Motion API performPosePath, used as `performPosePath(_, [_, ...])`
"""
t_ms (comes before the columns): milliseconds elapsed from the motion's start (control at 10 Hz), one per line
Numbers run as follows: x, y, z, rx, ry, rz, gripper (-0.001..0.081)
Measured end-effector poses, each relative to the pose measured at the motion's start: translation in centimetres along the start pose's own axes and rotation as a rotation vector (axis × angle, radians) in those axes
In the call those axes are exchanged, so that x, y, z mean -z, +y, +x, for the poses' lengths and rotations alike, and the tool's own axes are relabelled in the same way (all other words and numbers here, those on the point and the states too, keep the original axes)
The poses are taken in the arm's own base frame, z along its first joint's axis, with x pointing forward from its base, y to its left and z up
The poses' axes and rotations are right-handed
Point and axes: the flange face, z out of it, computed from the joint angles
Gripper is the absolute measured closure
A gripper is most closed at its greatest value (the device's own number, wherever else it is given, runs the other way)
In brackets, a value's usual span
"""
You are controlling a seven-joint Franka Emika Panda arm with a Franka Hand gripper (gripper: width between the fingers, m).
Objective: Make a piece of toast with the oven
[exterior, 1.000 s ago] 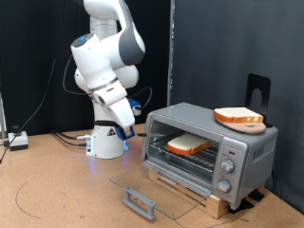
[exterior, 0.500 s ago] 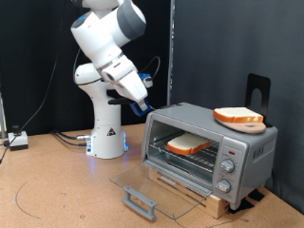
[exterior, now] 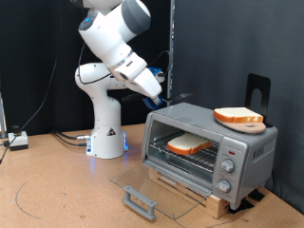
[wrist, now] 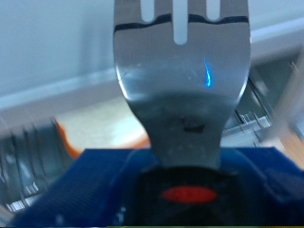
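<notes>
I need to keep holding the metal fork for now, and should move it about 17 cm across, farther over the oven's top, and about 5 cm down before letting go. The fork is hanging in the air above the oven's top (exterior: pixel 195 116) in the exterior view.
The piece of toast (exterior: pixel 189 144) lies flat on the wire rack inside the oven (exterior: pixel 249 144), whose glass door (exterior: pixel 142 183) hangs open and flat in front. My gripper (exterior: pixel 158 92) hangs in the air above the oven's upper left corner, shut on the black handle of a slotted metal spatula (exterior: pixel 180 96) that points towards the exterior view's right. The wrist view is filled by this spatula (wrist: pixel 180 76). Behind it shows the toast (wrist: pixel 106 126) with its orange crust, on the blurred rack.
A second bread slice (exterior: pixel 237 115) rests on a round wooden board on the oven's roof, with a black stand (exterior: pixel 256 90) behind it. The door's grey bar handle (exterior: pixel 141 201) juts out near the table. Cables lie at the exterior view's left.
The arm has risen and swung towards the exterior view's right, carrying the spatula from low beside the robot's base up to above the oven's left corner.
</notes>
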Motion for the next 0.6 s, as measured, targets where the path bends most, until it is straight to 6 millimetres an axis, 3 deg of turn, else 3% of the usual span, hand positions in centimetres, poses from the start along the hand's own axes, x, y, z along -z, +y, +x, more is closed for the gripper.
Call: performPosePath(600, [-5.8,-6.7,3.9,0.133,-0.163,0.137,0.0401])
